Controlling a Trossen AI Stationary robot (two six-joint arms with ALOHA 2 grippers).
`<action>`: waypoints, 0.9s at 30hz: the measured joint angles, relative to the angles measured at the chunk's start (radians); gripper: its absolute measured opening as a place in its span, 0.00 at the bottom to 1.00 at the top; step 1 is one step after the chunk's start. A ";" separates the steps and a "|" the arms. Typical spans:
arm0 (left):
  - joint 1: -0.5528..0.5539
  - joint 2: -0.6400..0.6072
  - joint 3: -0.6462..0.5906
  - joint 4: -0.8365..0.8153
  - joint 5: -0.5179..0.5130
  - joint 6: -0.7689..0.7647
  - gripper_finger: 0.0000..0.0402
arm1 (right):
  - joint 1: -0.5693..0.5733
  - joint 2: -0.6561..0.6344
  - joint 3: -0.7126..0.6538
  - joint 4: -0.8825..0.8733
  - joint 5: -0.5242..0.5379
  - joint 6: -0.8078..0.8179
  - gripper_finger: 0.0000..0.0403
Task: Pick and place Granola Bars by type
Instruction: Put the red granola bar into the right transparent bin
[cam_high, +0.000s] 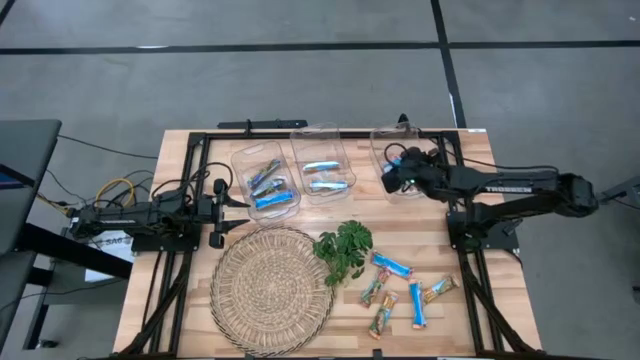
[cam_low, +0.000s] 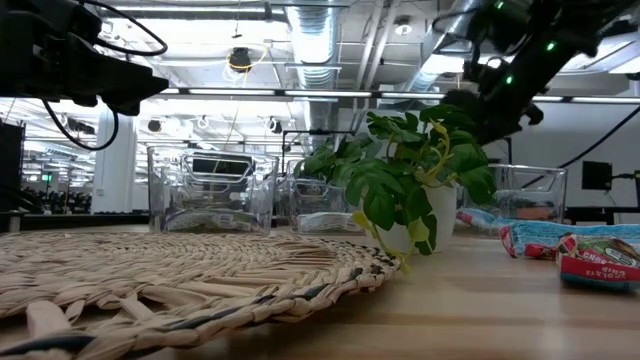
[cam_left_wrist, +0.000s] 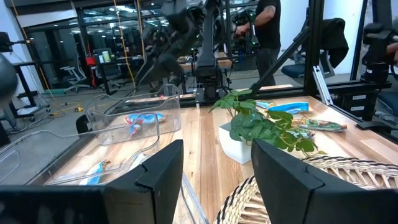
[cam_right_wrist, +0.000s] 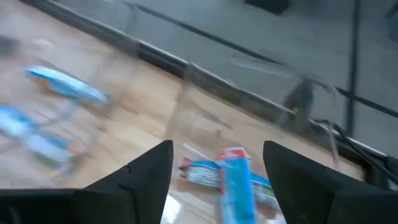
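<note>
My right gripper will grab the loose blue granola bar's wrapper end next, so that I can sort the bar by type.
Several wrapped granola bars lie loose on the table's near right part, blue ones and tan multicoloured ones. Three clear tubs stand along the far side: the left tub holds bright blue bars, the middle tub holds blue-and-silver bars, and the right tub holds two bars, one lying over the other. My right gripper hangs open above that right tub. My left gripper waits open at the table's left, beside the left tub.
A round woven mat covers the near left part of the table. A green leafy sprig in a small white pot stands between the mat and the loose bars. Black frame rails run around the table top.
</note>
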 joint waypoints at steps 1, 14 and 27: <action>0.000 0.000 0.000 0.000 0.000 0.000 0.46 | 0.019 -0.017 0.000 0.002 -0.011 0.000 0.61; 0.000 0.000 0.000 0.000 0.000 0.000 0.46 | 0.373 -0.088 0.000 0.004 -0.459 -0.005 0.61; 0.000 0.000 0.000 0.000 0.000 0.000 0.46 | 0.622 0.110 0.000 -0.059 -0.629 0.239 0.61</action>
